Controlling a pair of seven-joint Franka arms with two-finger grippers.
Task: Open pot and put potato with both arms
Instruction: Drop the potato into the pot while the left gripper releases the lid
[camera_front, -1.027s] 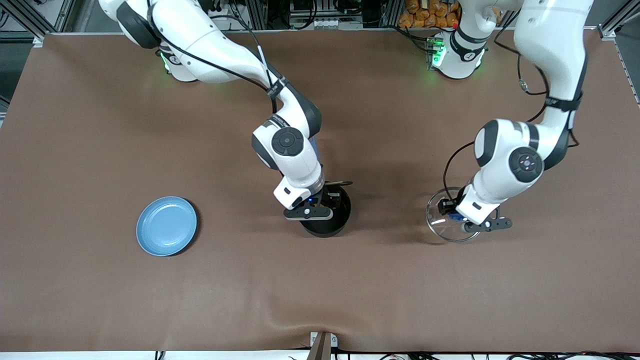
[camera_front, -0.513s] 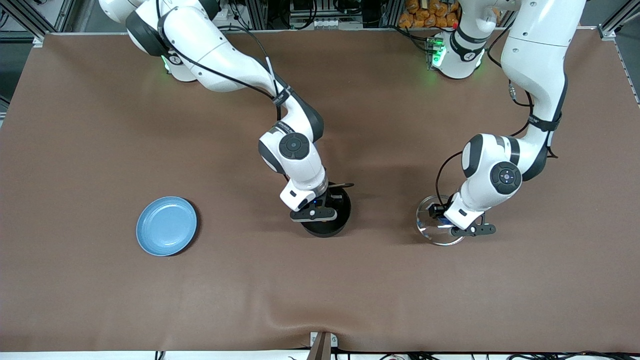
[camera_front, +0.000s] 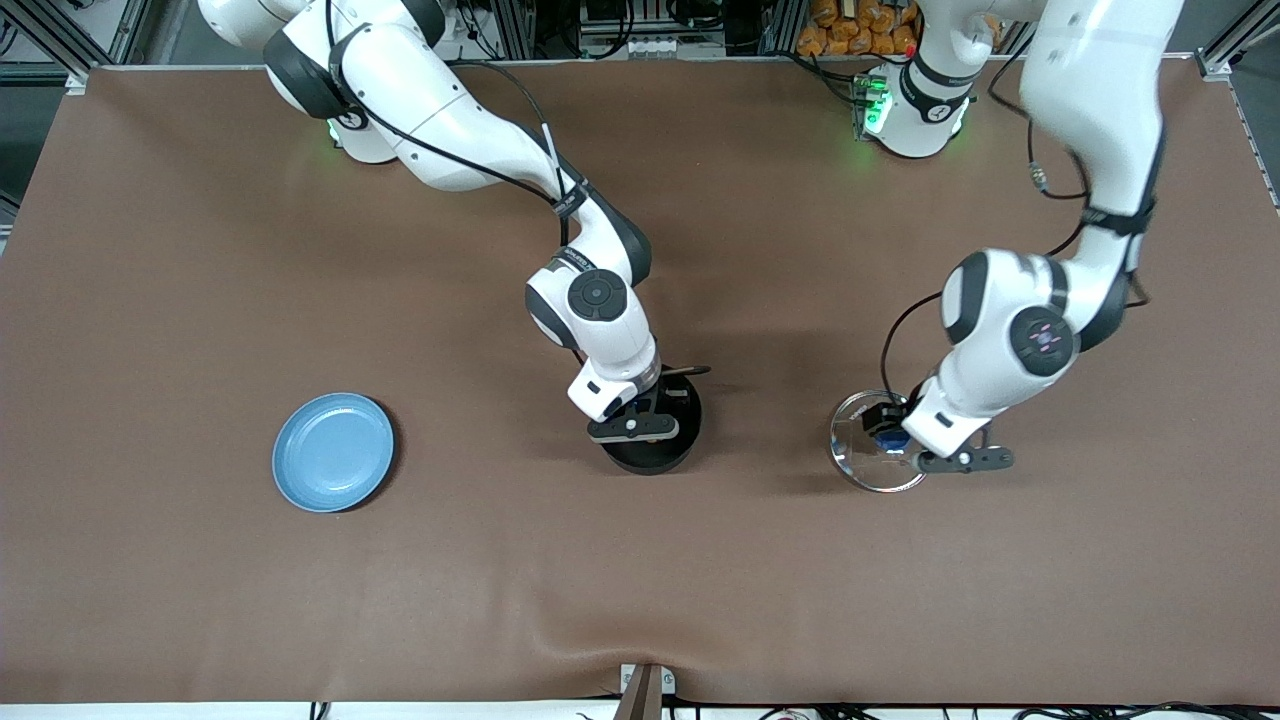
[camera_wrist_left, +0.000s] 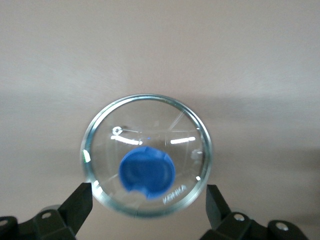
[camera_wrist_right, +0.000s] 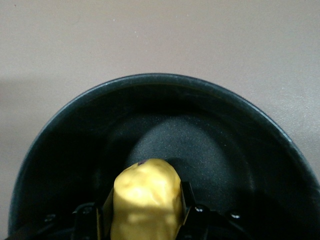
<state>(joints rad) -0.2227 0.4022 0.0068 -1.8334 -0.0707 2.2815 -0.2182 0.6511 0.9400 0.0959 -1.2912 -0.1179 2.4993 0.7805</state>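
My right gripper should open now, because the yellow potato (camera_wrist_right: 145, 192) sits down inside the black pot's rim (camera_wrist_right: 160, 79) in the right wrist view.
The black pot (camera_front: 660, 458) stands open mid-table, its handle (camera_front: 688, 371) pointing away from the front camera. My right gripper (camera_front: 652, 410) is down inside the pot (camera_wrist_right: 210, 150), shut on the yellow potato (camera_wrist_right: 145, 192), which hangs just above the pot's floor. The glass lid (camera_front: 858, 462) with its blue knob (camera_front: 888, 438) lies flat on the table toward the left arm's end. My left gripper (camera_front: 905, 440) is over the lid (camera_wrist_left: 147, 112), open, with its fingers (camera_wrist_left: 80, 200) wide apart on either side of the rim and off the knob (camera_wrist_left: 147, 170).
A flat light-blue plate (camera_front: 333, 452) lies on the brown table cover toward the right arm's end, well apart from the pot. A small bracket (camera_front: 645, 685) sits at the table edge nearest the front camera.
The lid has shifted a little toward the pot and now lies flat. The left wrist swung above it. The right gripper with the potato moved down in the pot.
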